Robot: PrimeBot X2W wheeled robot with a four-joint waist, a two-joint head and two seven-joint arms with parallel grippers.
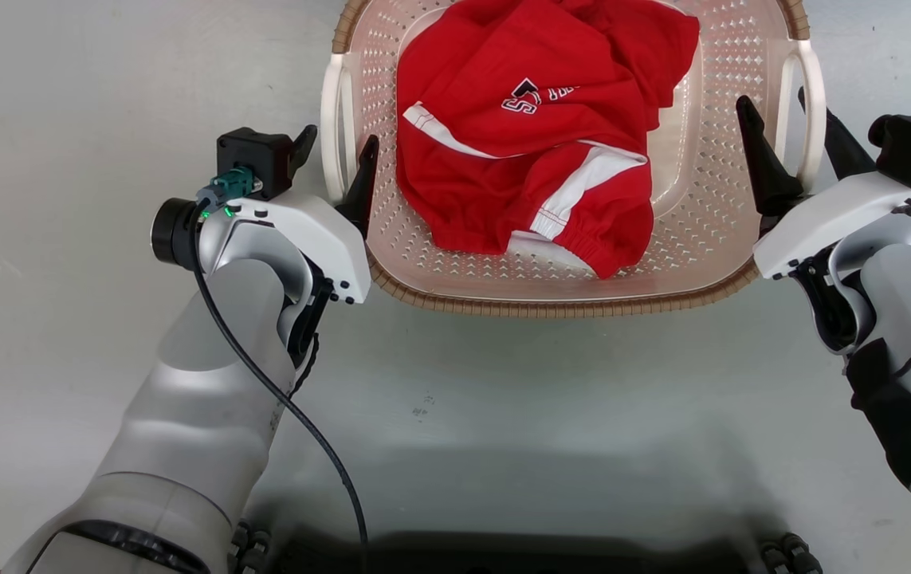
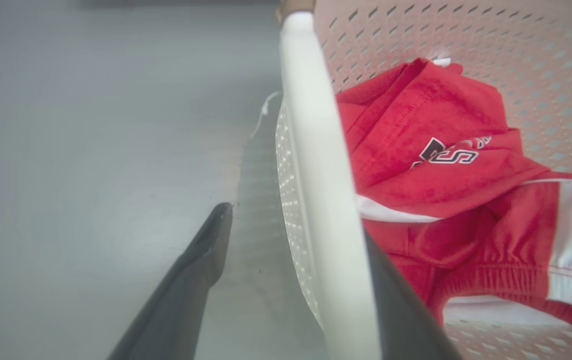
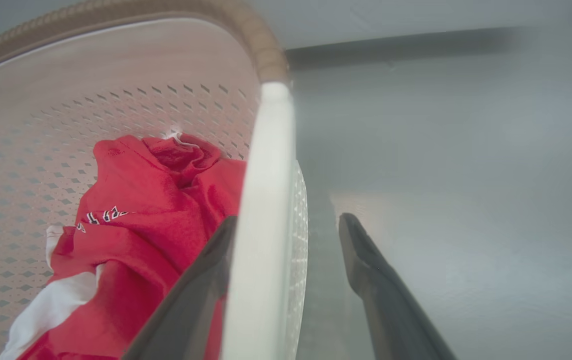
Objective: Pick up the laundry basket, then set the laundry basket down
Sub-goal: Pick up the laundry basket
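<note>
I should grab the basket's slim white handle (image 1: 333,129) with my left gripper next, because the basket's body (image 1: 557,277) is far too wide for my gripper's fingers.
The laundry basket (image 1: 551,307), pale pink and perforated with a brown woven-look rim, stands on the grey floor just ahead of me, with red and white clothes (image 1: 535,119) lying in it. My left gripper (image 1: 342,137) is open and straddles the basket's white left handle (image 1: 333,104), one finger outside and one inside the wall. In the left wrist view that handle (image 2: 316,175) runs up between the fingers of the left gripper (image 2: 291,220). My right gripper (image 1: 774,97) is open astride the right handle (image 1: 812,104). The right wrist view shows this handle (image 3: 265,200) inside the right gripper (image 3: 290,221).
Smooth grey floor (image 1: 64,119) lies on both sides of the basket and in front of it. My dark base (image 1: 503,554) shows at the bottom edge of the head view. A black cable (image 1: 296,414) hangs along the left forearm. A dark strip (image 3: 391,45) crosses the far floor.
</note>
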